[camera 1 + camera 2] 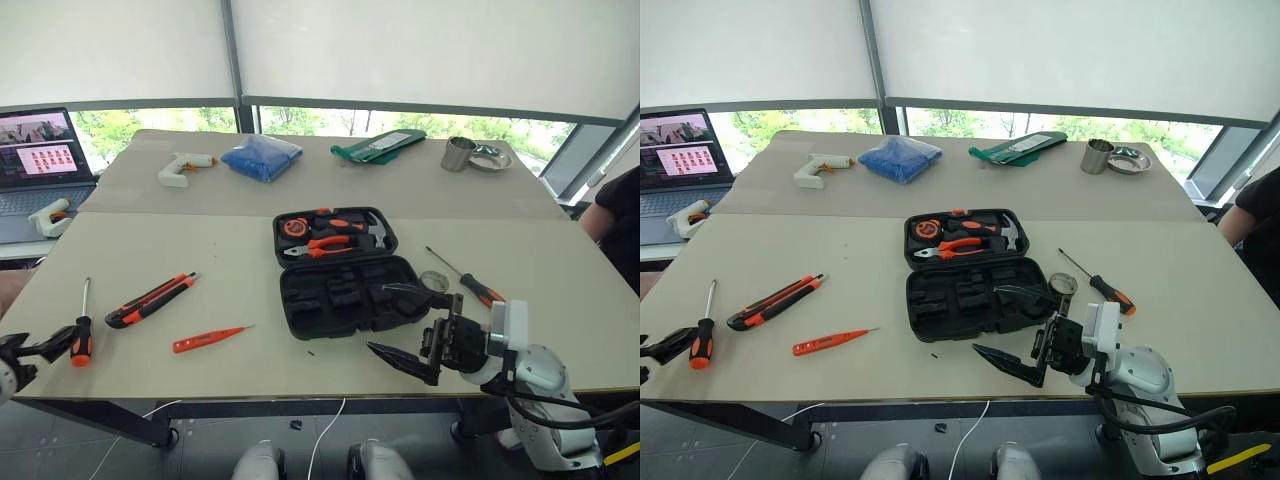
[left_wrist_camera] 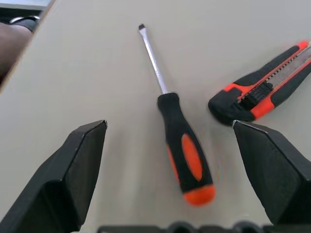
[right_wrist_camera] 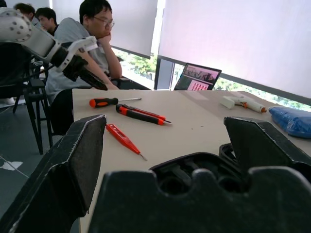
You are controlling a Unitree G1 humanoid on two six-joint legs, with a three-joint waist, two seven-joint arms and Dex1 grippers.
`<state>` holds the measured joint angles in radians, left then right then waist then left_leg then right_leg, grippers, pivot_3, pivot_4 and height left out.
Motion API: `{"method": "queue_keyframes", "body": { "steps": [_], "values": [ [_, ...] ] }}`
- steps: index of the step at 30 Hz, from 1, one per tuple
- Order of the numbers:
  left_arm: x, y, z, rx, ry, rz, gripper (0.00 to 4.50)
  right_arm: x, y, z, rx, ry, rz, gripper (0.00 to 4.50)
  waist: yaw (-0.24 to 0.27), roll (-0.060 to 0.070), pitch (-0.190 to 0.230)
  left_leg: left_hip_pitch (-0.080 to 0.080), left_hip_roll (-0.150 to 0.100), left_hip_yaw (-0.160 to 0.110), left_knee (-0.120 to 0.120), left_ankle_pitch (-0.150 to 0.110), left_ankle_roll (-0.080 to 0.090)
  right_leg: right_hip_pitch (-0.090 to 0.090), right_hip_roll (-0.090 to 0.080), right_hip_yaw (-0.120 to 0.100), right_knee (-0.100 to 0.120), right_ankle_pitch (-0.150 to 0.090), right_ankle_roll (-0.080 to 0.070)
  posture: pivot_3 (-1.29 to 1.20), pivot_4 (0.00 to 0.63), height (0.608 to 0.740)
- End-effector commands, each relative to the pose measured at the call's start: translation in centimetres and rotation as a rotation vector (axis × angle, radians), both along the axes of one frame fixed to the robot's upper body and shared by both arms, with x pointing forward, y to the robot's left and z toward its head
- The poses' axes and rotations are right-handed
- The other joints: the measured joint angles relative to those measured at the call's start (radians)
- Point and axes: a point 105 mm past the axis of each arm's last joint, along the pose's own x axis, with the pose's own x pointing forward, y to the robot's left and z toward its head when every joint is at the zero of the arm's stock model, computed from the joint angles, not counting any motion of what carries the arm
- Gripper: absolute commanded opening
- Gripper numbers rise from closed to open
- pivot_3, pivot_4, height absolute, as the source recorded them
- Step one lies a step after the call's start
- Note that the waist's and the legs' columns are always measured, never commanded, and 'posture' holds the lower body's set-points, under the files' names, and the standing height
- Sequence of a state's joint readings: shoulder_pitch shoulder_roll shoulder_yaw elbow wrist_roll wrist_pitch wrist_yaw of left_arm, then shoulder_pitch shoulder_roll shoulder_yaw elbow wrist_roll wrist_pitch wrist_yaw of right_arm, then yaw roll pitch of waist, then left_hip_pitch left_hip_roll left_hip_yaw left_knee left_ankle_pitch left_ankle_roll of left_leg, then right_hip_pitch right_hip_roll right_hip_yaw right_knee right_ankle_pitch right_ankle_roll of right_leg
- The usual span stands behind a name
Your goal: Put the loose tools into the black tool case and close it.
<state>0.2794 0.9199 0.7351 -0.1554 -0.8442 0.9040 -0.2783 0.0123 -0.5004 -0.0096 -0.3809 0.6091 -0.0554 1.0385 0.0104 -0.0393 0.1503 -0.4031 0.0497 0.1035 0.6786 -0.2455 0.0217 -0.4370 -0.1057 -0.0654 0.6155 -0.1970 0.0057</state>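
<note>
My left fingers are still above the handle, so they should go lower before they close on the screwdriver handle (image 1: 82,345).
The black tool case (image 1: 300,310) lies open mid-table; its far half holds pliers and a hammer, and its near half shows bare recesses. My right gripper (image 1: 377,317) hovers open at the case's near right corner, pointing left. One screwdriver (image 1: 82,335) lies at the table's left edge, and my open left gripper (image 2: 170,124) straddles its handle from just above. To the right of that screwdriver lie the utility knife (image 1: 150,299) and the tester pen (image 1: 208,340). A second screwdriver (image 1: 468,278) and the tape roll (image 1: 435,281) lie to the right of the case.
On the far table sit a white glue gun (image 1: 183,167), a blue bag (image 1: 261,157), a green pouch (image 1: 378,146), a metal cup (image 1: 458,154) and a dish (image 1: 490,157). A laptop (image 1: 40,160) stands far left. People (image 3: 92,34) sit beyond the table's left end.
</note>
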Motion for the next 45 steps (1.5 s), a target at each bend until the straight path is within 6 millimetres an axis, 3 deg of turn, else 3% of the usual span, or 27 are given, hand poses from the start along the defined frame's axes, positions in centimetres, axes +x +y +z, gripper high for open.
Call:
{"method": "queue_keyframes", "body": {
  "steps": [1,2,5,10,13,16,18,20,23,27,33,36,39,45],
  "values": [
    [0.8,-0.1,-1.6,-0.006,0.101,-0.005,4.48,-0.1,0.1,0.8,0.002,-0.045,0.004,4.50,-0.002,0.000,0.000,-0.001,0.000,0.000,0.000,0.001,0.002,-0.001,0.000,0.000,0.001,0.001,0.000,0.00,0.150,0.740],
    [0.7,0.0,-2.2,-0.002,0.140,-0.002,4.48,-0.1,0.1,0.9,0.001,-0.047,0.004,4.50,-0.004,0.000,0.000,-0.001,0.001,0.001,0.000,0.002,0.003,-0.001,0.002,0.000,0.001,0.002,-0.001,0.00,0.150,0.740],
    [0.6,0.9,-2.9,0.013,0.178,0.045,3.79,0.0,0.0,1.1,-0.002,-0.052,-0.006,4.50,-0.005,0.001,0.000,0.000,0.002,0.001,0.000,0.002,0.003,-0.001,0.005,0.001,0.001,0.004,-0.003,0.00,0.150,0.740],
    [0.4,1.7,-3.5,-0.016,0.172,0.093,1.93,0.1,-0.1,1.2,-0.008,-0.049,-0.021,4.50,-0.004,0.002,0.001,0.002,0.003,0.001,-0.001,0.002,0.000,-0.002,0.006,0.001,0.003,0.002,-0.005,0.00,0.150,0.740],
    [0.5,2.6,-2.7,-0.016,0.076,0.134,0.90,0.2,-0.2,1.1,-0.013,-0.047,-0.028,4.50,-0.004,0.003,0.001,0.003,0.004,0.001,-0.001,-0.002,-0.005,-0.002,0.005,0.003,0.005,0.001,-0.005,0.00,0.150,0.740],
    [1.4,2.9,0.3,0.035,-0.145,0.083,0.88,0.2,-0.5,1.3,-0.023,-0.056,-0.037,4.50,-0.002,0.002,0.000,0.004,0.004,0.002,-0.001,-0.001,-0.006,-0.002,0.004,0.003,0.007,0.000,-0.005,0.00,0.150,0.740],
    [2.1,1.9,2.6,0.089,-0.271,-0.027,0.88,0.5,-0.9,1.6,-0.025,-0.067,-0.054,4.50,0.001,-0.001,0.001,0.003,0.004,0.002,-0.001,-0.001,-0.006,-0.003,0.004,0.003,0.007,-0.002,-0.009,0.00,0.150,0.740],
    [3.4,-0.9,4.9,0.199,-0.366,-0.257,0.88,0.8,-1.4,1.9,-0.033,-0.076,-0.076,4.50,0.004,-0.002,0.000,0.003,0.004,0.002,0.000,-0.001,-0.007,-0.003,0.004,0.002,0.007,-0.002,-0.010,0.00,0.150,0.740],
    [5.6,-7.4,6.4,0.345,-0.416,-0.684,0.88,1.8,-3.0,2.4,-0.049,-0.088,-0.143,4.50,0.023,-0.002,0.001,0.001,0.001,0.003,0.000,-0.001,-0.007,-0.004,-0.001,0.000,0.007,-0.002,-0.010,0.00,0.150,0.740],
    [7.9,-15.2,6.0,0.463,-0.397,-1.144,0.88,3.1,-5.2,2.6,-0.083,-0.094,-0.230,4.50,0.038,0.001,0.001,0.001,0.000,0.005,0.000,-0.001,-0.006,-0.002,-0.003,-0.001,0.004,-0.003,-0.005,0.00,0.150,0.740],
    [11.0,-25.3,5.1,0.530,-0.403,-1.503,0.88,4.2,-9.2,1.5,-0.160,-0.038,-0.348,4.50,0.031,0.002,0.001,-0.005,-0.002,0.011,0.002,0.005,0.008,0.000,0.003,0.000,0.001,0.006,-0.001,0.00,0.150,0.740],
    [12.4,-28.1,4.3,0.530,-0.384,-1.536,0.88,4.2,-10.7,0.9,-0.187,-0.007,-0.385,4.50,0.018,0.002,0.001,-0.005,-0.001,0.011,0.002,0.005,0.007,0.000,0.006,0.002,-0.001,0.006,-0.001,0.00,0.150,0.740],
    [13.8,-30.5,3.1,0.593,-0.348,-1.555,0.88,3.9,-10.9,0.6,-0.189,-0.005,-0.396,4.50,0.008,0.001,0.001,-0.005,-0.001,0.010,0.001,0.005,0.007,0.000,0.008,0.002,-0.002,0.006,-0.001,0.00,0.150,0.740],
    [15.8,-32.1,1.3,0.654,-0.292,-1.508,0.88,2.9,-10.0,0.3,-0.159,0.000,-0.397,4.50,0.001,0.001,0.002,-0.005,0.000,0.009,0.002,0.005,0.008,0.000,0.008,0.003,-0.002,0.003,0.006,0.00,0.150,0.740]
  ]
}}
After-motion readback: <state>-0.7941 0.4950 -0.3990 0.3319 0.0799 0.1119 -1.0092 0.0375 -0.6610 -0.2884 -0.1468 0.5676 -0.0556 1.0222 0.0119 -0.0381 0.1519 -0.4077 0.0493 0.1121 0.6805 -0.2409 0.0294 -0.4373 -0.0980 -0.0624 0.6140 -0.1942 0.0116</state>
